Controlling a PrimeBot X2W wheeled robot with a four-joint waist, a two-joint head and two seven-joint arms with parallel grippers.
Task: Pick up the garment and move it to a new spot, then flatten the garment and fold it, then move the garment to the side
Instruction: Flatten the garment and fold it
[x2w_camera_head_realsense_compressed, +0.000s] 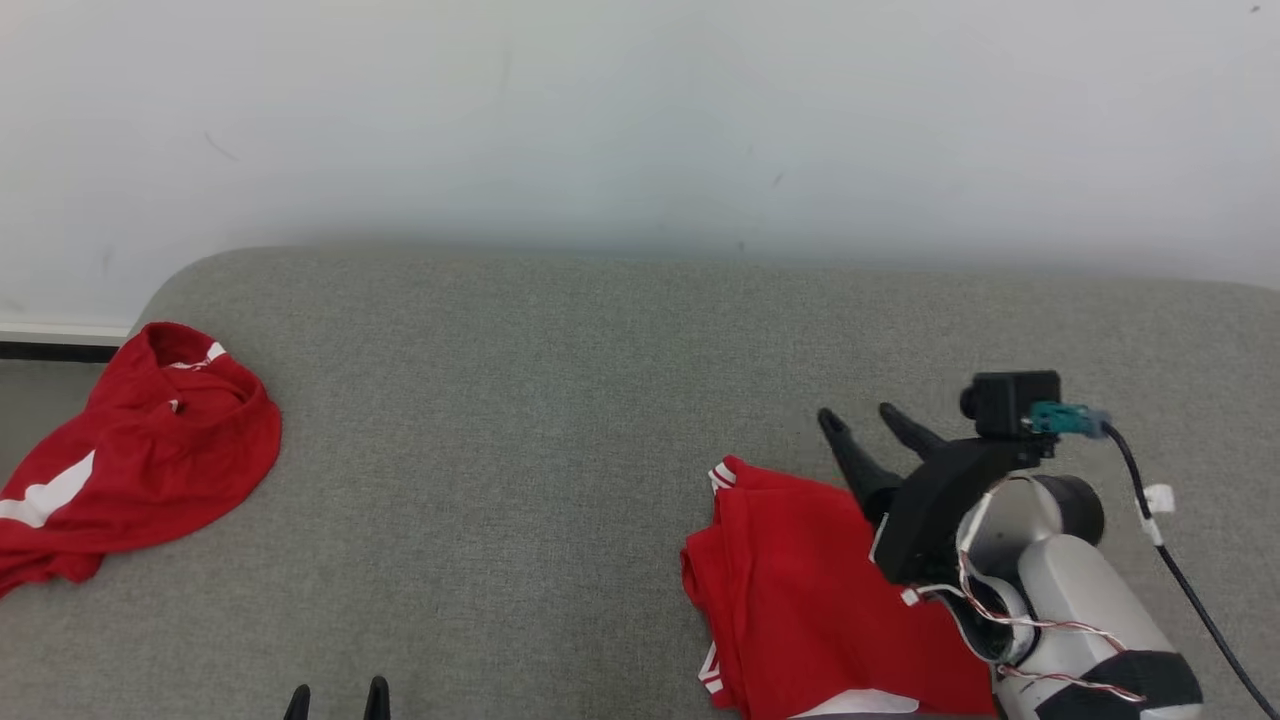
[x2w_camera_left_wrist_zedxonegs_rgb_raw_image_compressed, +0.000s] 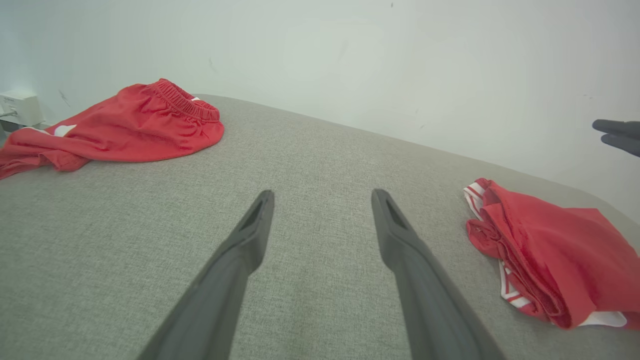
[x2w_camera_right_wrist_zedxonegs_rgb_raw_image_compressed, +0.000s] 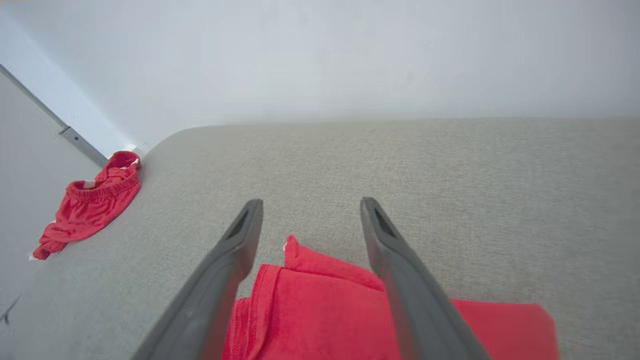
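Note:
I will grip the folded garment (x2w_camera_head_realsense_compressed: 800, 590) by its seamed folded edge (x2w_camera_head_realsense_compressed: 750, 660) with my right gripper next, so that I can straighten the uneven fold.
A folded red garment (x2w_camera_head_realsense_compressed: 800, 590) with white trim lies at the right of the grey cushioned surface (x2w_camera_head_realsense_compressed: 560, 400). My right gripper (x2w_camera_head_realsense_compressed: 860, 415) stands open just over its far right edge, fingers spread with nothing between them. In the right wrist view the folded garment (x2w_camera_right_wrist_zedxonegs_rgb_raw_image_compressed: 320, 310) lies below the open right gripper (x2w_camera_right_wrist_zedxonegs_rgb_raw_image_compressed: 310, 204). My left gripper (x2w_camera_head_realsense_compressed: 338, 690) shows at the bottom edge, open and well left of the garment. The left wrist view shows the left gripper (x2w_camera_left_wrist_zedxonegs_rgb_raw_image_compressed: 322, 195) open over bare fabric, with the folded garment (x2w_camera_left_wrist_zedxonegs_rgb_raw_image_compressed: 555, 250) to its right.
A second red garment (x2w_camera_head_realsense_compressed: 140, 470), crumpled with its elastic waistband up, lies at the surface's far left edge (x2w_camera_left_wrist_zedxonegs_rgb_raw_image_compressed: 130, 125) (x2w_camera_right_wrist_zedxonegs_rgb_raw_image_compressed: 90, 205). A white wall rises behind the surface. Bare grey fabric stretches between the two garments.

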